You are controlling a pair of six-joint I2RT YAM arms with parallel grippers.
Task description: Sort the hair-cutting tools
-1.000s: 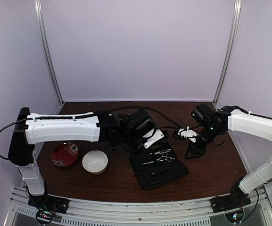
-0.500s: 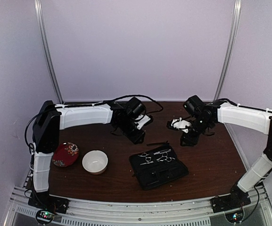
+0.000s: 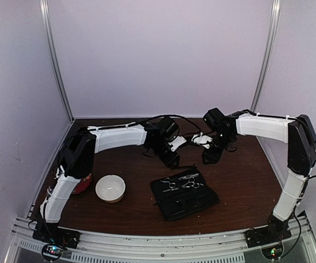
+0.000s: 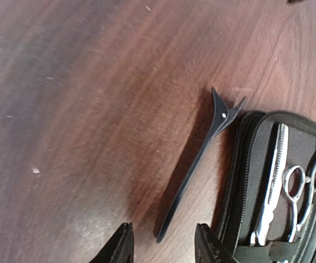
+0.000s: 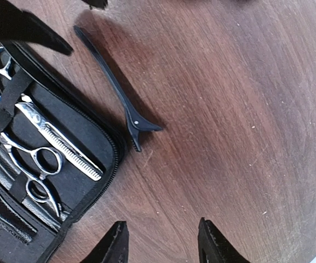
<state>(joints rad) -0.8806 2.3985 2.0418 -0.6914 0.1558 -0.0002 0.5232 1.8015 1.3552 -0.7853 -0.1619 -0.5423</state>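
I next need to grab the black hair clip (image 4: 199, 161) by its thin end (image 4: 165, 226) with my left gripper. Its forked end then stays free to hand to my right gripper.
Two silver scissors (image 3: 182, 182) lie strapped in an open black pouch (image 3: 184, 194) at the table's middle; they also show in the left wrist view (image 4: 300, 192) and the right wrist view (image 5: 34, 153). A thin black hair clip (image 4: 199, 161) lies on the wood just behind the pouch, seen too in the right wrist view (image 5: 116, 93) and from above (image 3: 184, 166). My left gripper (image 3: 171, 160) is open and empty, hovering over the clip's thin end (image 4: 163, 244). My right gripper (image 3: 210, 156) is open and empty, above bare wood right of the clip (image 5: 160, 244).
A white bowl (image 3: 110, 188) stands at the front left, with a red patterned dish (image 3: 84, 183) partly hidden behind the left arm. Metal frame posts (image 3: 56, 60) and purple walls close in the table's back and sides.
Both arms have drawn back toward the table's rear, the left from over the pouch and the right from beside it. The left arm folded back, now covering most of the red dish. The pouch and scissors stay put.
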